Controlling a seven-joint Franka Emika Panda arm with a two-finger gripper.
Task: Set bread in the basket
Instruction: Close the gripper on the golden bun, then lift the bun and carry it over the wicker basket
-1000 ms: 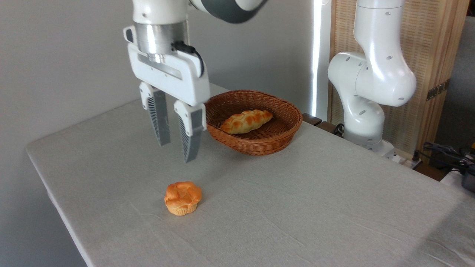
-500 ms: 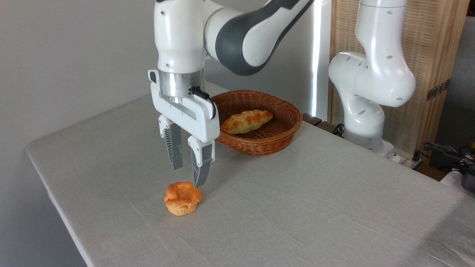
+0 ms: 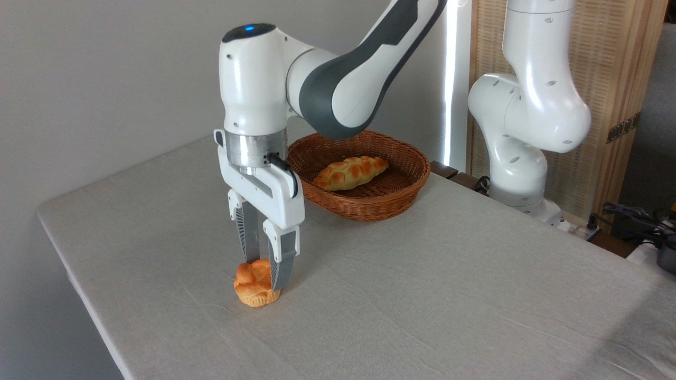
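I should grab the orange-golden bread by its rounded sides, then put it into the basket (image 3: 369, 208).
The bread (image 3: 252, 287), a small orange-golden bun with a swirled top, sits on the grey tablecloth near the table's front left. My gripper (image 3: 265, 274) is lowered straight down over it, open, with one finger behind the bun and the other in front of its right side, hiding that part. Whether the fingers (image 3: 281, 261) touch the bun I cannot tell. The basket (image 3: 369, 208), oval brown wicker, stands farther back and to the right, apart from the gripper.
A paler braided oblong loaf (image 3: 351, 172) lies inside the basket. The arm's white base (image 3: 520, 169) stands at the table's back right. The table's left edge (image 3: 74, 274) runs well to the left of the bun. Cables (image 3: 634, 219) lie at far right.
The gripper has come down from well above the table and a little to the right, until its fingers straddle the bun. The bun and the basket have not moved.
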